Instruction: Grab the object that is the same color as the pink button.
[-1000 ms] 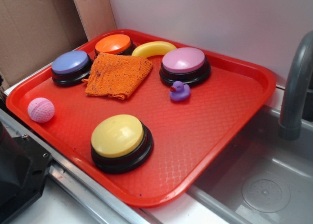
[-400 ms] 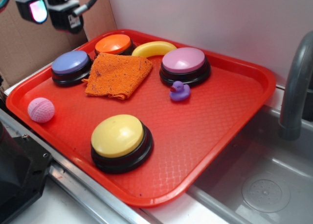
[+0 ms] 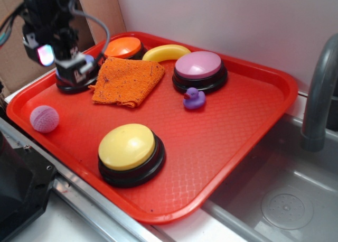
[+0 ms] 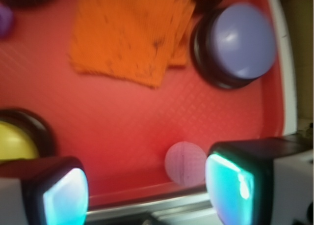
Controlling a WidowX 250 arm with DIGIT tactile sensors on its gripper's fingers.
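Observation:
Next, my gripper grabs the pink ball [image 3: 44, 119] by its dimpled round sides, to pick out the object that matches the pink button [image 3: 198, 65].
The object, a small pink dimpled ball [image 3: 44, 119], lies near the left corner of the red tray [image 3: 227, 126]. The pink button [image 3: 198, 65] stands at the back of the tray, far from the ball. My gripper [image 3: 63, 62] hangs open in front of the lavender button, high above the ball. In the wrist view the ball [image 4: 185, 163] shows far below, just left of the right finger, by the tray rim. The gripper [image 4: 147, 190] holds nothing; its pads [image 4: 235, 185] glow cyan.
A lavender button [image 4: 240, 41], orange cloth [image 3: 127, 81], orange button [image 3: 122, 47], yellow banana [image 3: 166, 52], purple duck [image 3: 194, 98] and yellow button [image 3: 128, 147] share the tray. A grey faucet [image 3: 319, 94] and sink [image 3: 285, 199] lie right. Cardboard stands behind.
My gripper has come down from the top left corner of the exterior view and now hangs above the ball's end of the tray. Nothing on the tray has moved.

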